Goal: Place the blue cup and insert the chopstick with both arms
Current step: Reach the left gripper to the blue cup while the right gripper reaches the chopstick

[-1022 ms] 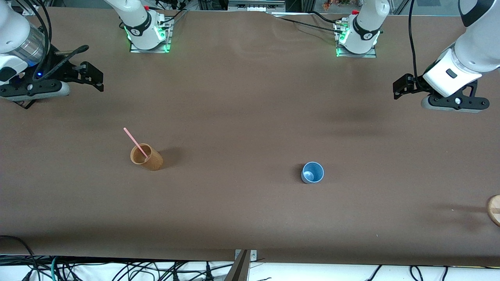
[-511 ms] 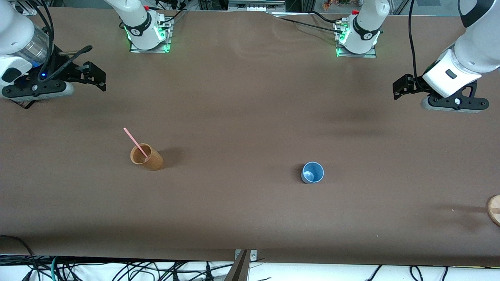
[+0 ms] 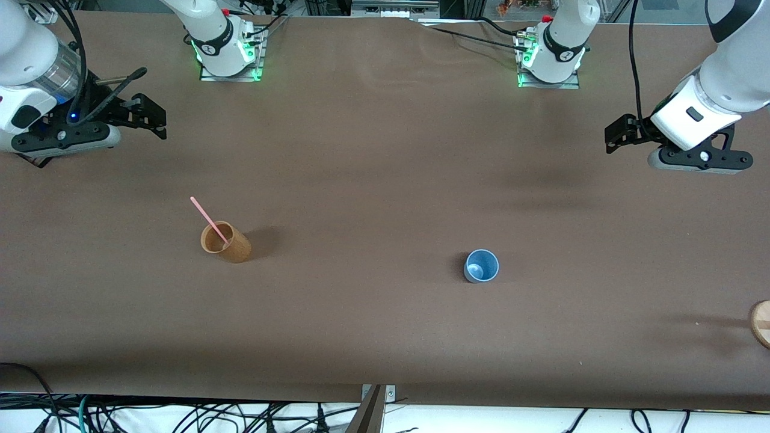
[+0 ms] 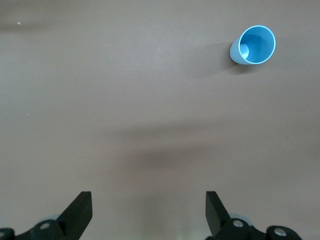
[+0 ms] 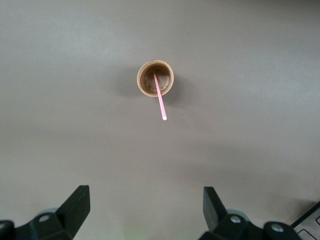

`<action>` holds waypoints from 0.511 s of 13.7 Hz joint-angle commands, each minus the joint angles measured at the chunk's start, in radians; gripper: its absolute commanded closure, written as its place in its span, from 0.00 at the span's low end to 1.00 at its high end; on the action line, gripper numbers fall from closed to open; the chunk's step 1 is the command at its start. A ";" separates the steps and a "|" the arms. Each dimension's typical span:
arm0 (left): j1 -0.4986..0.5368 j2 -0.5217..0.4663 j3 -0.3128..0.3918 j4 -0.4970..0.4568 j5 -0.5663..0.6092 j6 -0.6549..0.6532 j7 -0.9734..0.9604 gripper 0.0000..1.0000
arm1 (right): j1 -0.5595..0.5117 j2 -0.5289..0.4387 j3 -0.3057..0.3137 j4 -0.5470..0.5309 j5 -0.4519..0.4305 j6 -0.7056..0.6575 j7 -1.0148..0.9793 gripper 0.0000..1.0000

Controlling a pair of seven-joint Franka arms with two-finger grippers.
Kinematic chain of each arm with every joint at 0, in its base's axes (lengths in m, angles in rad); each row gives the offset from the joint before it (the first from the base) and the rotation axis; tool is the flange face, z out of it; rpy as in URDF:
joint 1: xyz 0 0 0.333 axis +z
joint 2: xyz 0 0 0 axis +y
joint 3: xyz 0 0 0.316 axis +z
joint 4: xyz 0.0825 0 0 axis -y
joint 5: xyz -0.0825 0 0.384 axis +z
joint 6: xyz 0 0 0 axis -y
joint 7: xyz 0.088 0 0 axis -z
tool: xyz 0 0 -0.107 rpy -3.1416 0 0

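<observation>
My left gripper grabs the blue cup by its rim (image 3: 482, 251) next, to place the cup for the chopstick (image 3: 209, 220).
The blue cup (image 3: 481, 266) stands upright and empty on the brown table, toward the left arm's end; it also shows in the left wrist view (image 4: 254, 45). The pink chopstick (image 3: 209, 220) leans in the tan cup (image 3: 225, 242), toward the right arm's end; the right wrist view shows the chopstick (image 5: 160, 98) and the tan cup (image 5: 155, 78). My left gripper (image 3: 615, 137) is open and empty, high over bare table (image 4: 148, 205). My right gripper (image 3: 151, 118) is open and empty, high over bare table (image 5: 145, 202).
A round wooden disc (image 3: 761, 323) lies at the table's edge at the left arm's end, nearer the camera than the blue cup. The arm bases (image 3: 228, 54) (image 3: 550, 57) stand at the back edge. Cables hang below the front edge.
My right gripper has moved a little toward the table's middle. The left arm and both cups have not moved.
</observation>
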State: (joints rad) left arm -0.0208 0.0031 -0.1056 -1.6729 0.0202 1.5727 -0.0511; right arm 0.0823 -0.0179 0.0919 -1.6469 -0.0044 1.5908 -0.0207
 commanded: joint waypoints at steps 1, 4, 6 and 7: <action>0.002 0.005 0.000 0.015 -0.022 -0.013 0.023 0.00 | 0.000 -0.024 0.000 -0.024 0.012 -0.002 -0.034 0.00; -0.004 0.037 -0.014 0.015 -0.038 -0.013 0.023 0.00 | -0.001 -0.025 -0.001 -0.031 0.012 0.006 -0.054 0.00; -0.005 0.116 -0.060 0.044 -0.059 0.010 0.022 0.00 | -0.003 -0.013 0.000 -0.045 0.012 0.014 -0.061 0.00; -0.005 0.199 -0.081 0.124 -0.052 0.041 0.023 0.00 | -0.004 0.011 -0.001 -0.044 0.011 0.029 -0.079 0.00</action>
State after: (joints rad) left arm -0.0256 0.0665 -0.1510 -1.6686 -0.0204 1.5903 -0.0494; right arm 0.0825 -0.0168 0.0918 -1.6663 -0.0044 1.5942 -0.0618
